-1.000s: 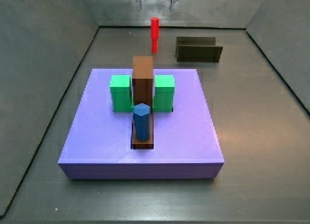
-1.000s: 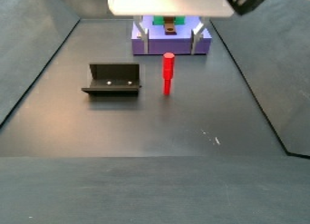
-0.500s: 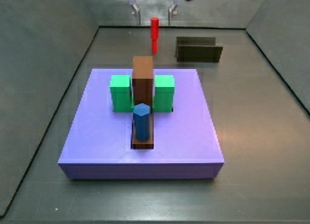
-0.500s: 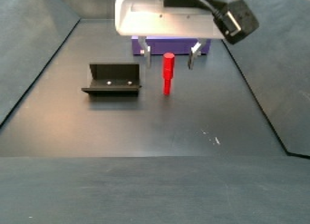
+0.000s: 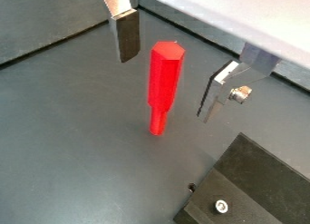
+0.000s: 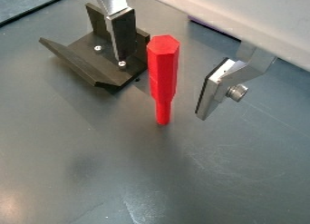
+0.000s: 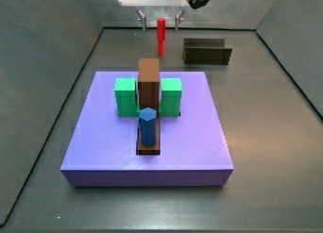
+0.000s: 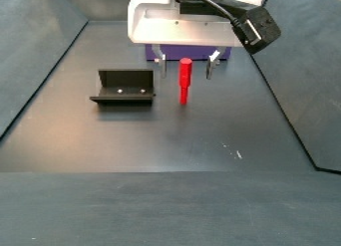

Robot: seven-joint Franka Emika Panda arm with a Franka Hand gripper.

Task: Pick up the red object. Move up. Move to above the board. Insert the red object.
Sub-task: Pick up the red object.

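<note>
Next, my gripper grips the object by its upper part [image 7: 161, 25], to insert the red object into the board [image 7: 177, 133].
The red object [image 5: 162, 82] is a thin bright red stick standing upright on the dark floor; it also shows in the other wrist view [image 6: 162, 76] and in both side views [image 7: 161, 30] [image 8: 185, 80]. My gripper [image 5: 172, 64] is open, with one finger on each side of the stick's top and a gap on both sides; it shows too in a wrist view [image 6: 168, 63] and in both side views [image 7: 161, 17] [image 8: 185, 63]. The board [image 7: 177, 133] is a large purple-blue slab away from the stick, partly hidden behind the gripper in a side view [image 8: 221, 48].
The dark fixture [image 8: 123, 88] stands on the floor beside the stick, also in both wrist views [image 6: 92, 57] [image 5: 255, 185] and a side view [image 7: 207, 52]. On the board stand a brown block [image 7: 149, 79], green blocks [image 7: 125, 96] and a blue hexagonal peg [image 7: 147, 126].
My gripper has come down from above the frame until its open fingers flank the top of the red stick. The stick has not moved.
</note>
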